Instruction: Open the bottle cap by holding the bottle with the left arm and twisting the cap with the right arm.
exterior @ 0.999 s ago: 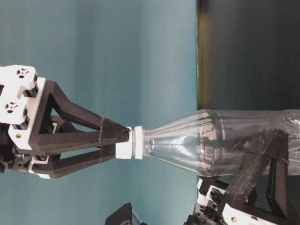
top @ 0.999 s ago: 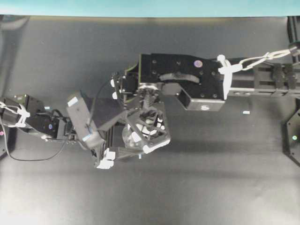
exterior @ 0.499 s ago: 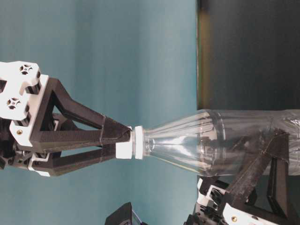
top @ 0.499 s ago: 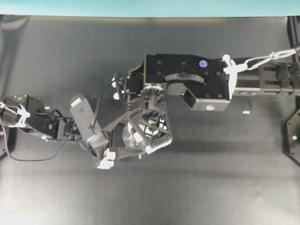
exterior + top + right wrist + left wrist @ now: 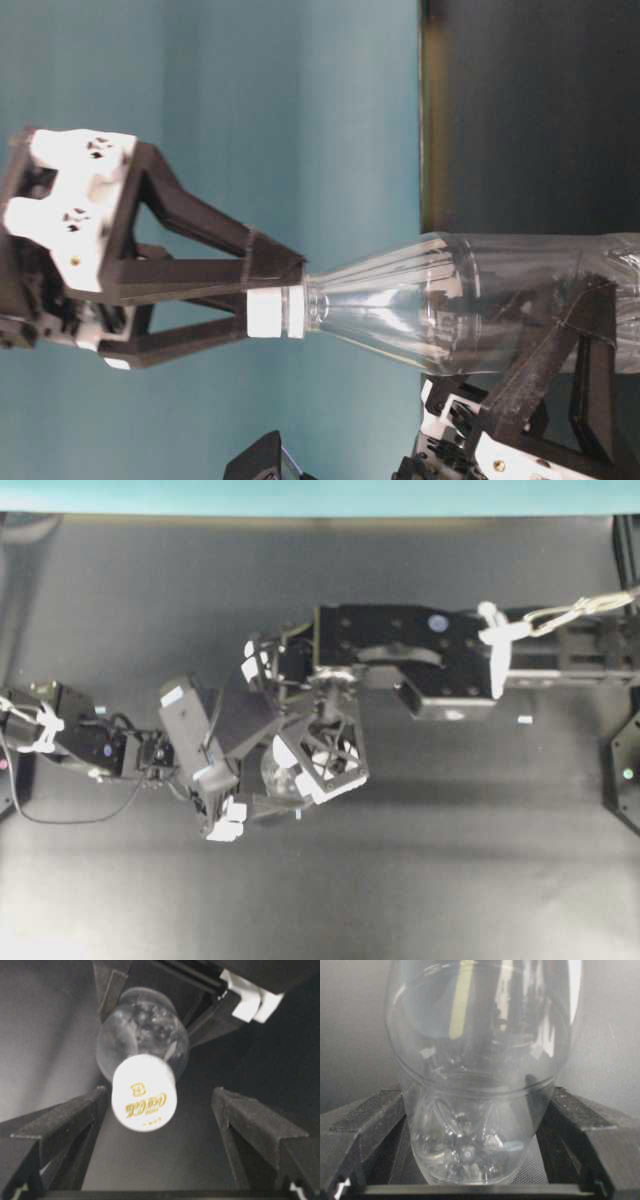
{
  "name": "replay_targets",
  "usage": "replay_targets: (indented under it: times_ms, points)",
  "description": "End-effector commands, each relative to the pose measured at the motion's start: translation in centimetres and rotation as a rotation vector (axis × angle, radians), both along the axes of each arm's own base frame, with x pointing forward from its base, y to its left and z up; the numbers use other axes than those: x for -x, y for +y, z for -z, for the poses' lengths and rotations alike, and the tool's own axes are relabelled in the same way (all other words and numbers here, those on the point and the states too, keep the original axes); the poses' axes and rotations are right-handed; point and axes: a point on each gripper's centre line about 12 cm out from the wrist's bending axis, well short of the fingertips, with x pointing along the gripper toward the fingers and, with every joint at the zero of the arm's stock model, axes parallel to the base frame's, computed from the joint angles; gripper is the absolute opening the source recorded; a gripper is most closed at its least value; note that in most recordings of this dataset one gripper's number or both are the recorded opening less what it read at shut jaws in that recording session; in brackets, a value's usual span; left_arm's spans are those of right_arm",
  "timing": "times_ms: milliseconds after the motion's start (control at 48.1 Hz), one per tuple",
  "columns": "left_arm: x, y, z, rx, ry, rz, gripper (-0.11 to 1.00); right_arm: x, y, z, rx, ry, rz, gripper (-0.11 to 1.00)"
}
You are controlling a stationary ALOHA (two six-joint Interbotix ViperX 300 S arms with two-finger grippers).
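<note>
I will next grab the white cap (image 5: pixel 144 1092) by its sides with my right gripper, so that I can twist the bottle (image 5: pixel 142 1032) open.
The clear bottle (image 5: pixel 450 300) stands on the black table, its lower body clamped between my left gripper's fingers (image 5: pixel 365 1125). My left gripper (image 5: pixel 475 1135) is shut on the bottle (image 5: pixel 480 1085). The white bottle cap (image 5: pixel 144 1092) with gold lettering sits on the neck. My right gripper (image 5: pixel 160 1125) hangs over it from above, open. One of its fingers (image 5: pixel 60 1125) is right beside the cap and the other stands well apart. In the table-level view the cap (image 5: pixel 275 312) lies between the spread fingers of the right gripper (image 5: pixel 285 300). From overhead the right gripper (image 5: pixel 325 760) hides most of the bottle (image 5: pixel 278 778).
A tiny white rectangular scrap (image 5: pixel 525 720) lies on the dark table to the right, below the right arm's rail. A teal wall runs along the back edge. A black fixture (image 5: pixel 628 770) sits at the right edge.
My right gripper was shut on the cap; it has rotated at the wrist and its fingers have spread off the cap. The right arm shifted slightly right. The bottle and left gripper stayed put.
</note>
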Motion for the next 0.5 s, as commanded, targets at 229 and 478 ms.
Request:
replay_targets:
  times_ms: [229,478]
  points:
    - [0.3,-0.3,0.8,0.003,0.04,0.007,0.81,2.4,1.3,-7.1,-0.124,-0.065,0.325,0.81]
    - [0.4,-0.3,0.7,0.003,0.04,0.007,0.82,1.4,0.6,-8.7,-0.27,0.03,0.867,0.81]
